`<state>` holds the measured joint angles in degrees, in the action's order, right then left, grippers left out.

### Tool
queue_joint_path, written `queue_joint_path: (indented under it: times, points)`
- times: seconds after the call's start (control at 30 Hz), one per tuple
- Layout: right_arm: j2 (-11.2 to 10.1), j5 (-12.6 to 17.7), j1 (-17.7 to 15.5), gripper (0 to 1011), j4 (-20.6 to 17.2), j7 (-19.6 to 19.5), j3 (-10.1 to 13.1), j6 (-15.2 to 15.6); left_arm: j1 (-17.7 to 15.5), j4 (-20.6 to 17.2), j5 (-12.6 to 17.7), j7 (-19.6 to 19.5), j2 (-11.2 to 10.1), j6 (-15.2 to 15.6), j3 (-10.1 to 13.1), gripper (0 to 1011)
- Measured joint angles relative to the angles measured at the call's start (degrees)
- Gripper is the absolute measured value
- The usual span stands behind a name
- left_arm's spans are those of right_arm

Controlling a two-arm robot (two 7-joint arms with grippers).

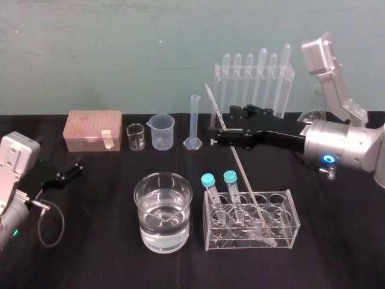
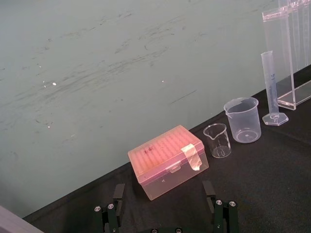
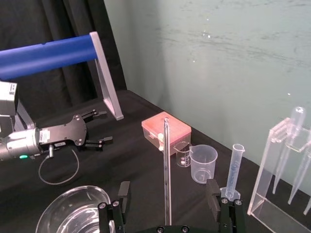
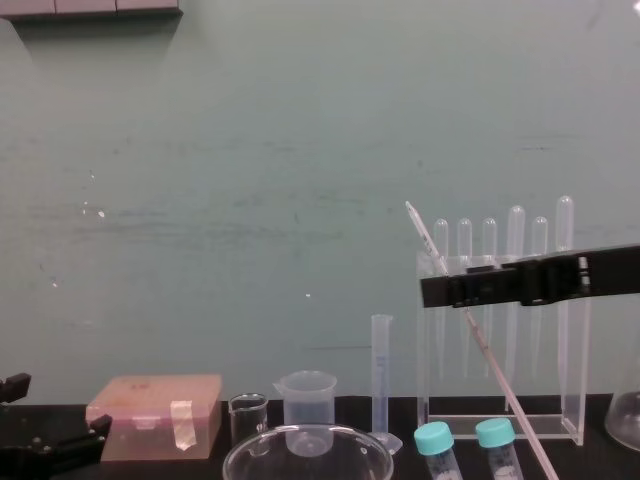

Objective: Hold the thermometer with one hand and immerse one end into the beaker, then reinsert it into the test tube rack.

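Observation:
My right gripper grabs the thermometer by its upper part [image 4: 438, 258] next, so the thermometer's lower end [image 4: 545, 462] stays free to dip into the beaker.
The thermometer [image 1: 231, 150] leans up and to the left, its lower end resting in the low clear test tube rack [image 1: 289, 208] at the front. My right gripper [image 1: 221, 123] is open around its upper part. In the right wrist view the rod [image 3: 166, 165] stands midway between the wide-spread fingers [image 3: 211, 191], touching neither. The chest view shows the gripper [image 4: 440, 290] crossing the rod [image 4: 490, 355] from the right. The beaker [image 1: 162, 208], a wide glass holding water, stands just left of the rack. My left gripper [image 1: 75, 167] rests open at the far left of the table.
Two teal-capped tubes [image 1: 209, 186] stand in the rack's left holes. Along the back are a pink tip box [image 1: 93, 129], a small glass beaker [image 1: 136, 137], a plastic beaker [image 1: 162, 131], a graduated cylinder [image 1: 194, 120] and a tall acrylic stand of pipettes [image 1: 255, 84].

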<state>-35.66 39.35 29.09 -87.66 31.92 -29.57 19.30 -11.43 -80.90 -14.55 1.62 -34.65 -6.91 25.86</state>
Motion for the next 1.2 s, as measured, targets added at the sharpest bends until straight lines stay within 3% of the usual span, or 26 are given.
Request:
queue_joint_path:
  times: [0.3,0.7,0.9,1.2]
  points:
    - [1.49,-1.94,3.55,1003,2.39,0.44,-3.52,0.33,0.00,0.00,0.00,0.00,0.00,0.00,0.00,1008]
    - [1.60,-2.24,3.73,995,2.52,0.44,-3.73,0.16,0.00,0.00,0.00,0.00,0.00,0.00,0.00,1008]
    - [1.58,-2.13,3.68,870,2.49,0.43,-3.64,0.17,0.00,0.00,0.00,0.00,0.00,0.00,0.00,1008]
    - [1.54,-2.07,3.63,594,2.44,0.41,-3.58,0.17,0.00,0.00,0.00,0.00,0.00,0.00,0.00,1008]
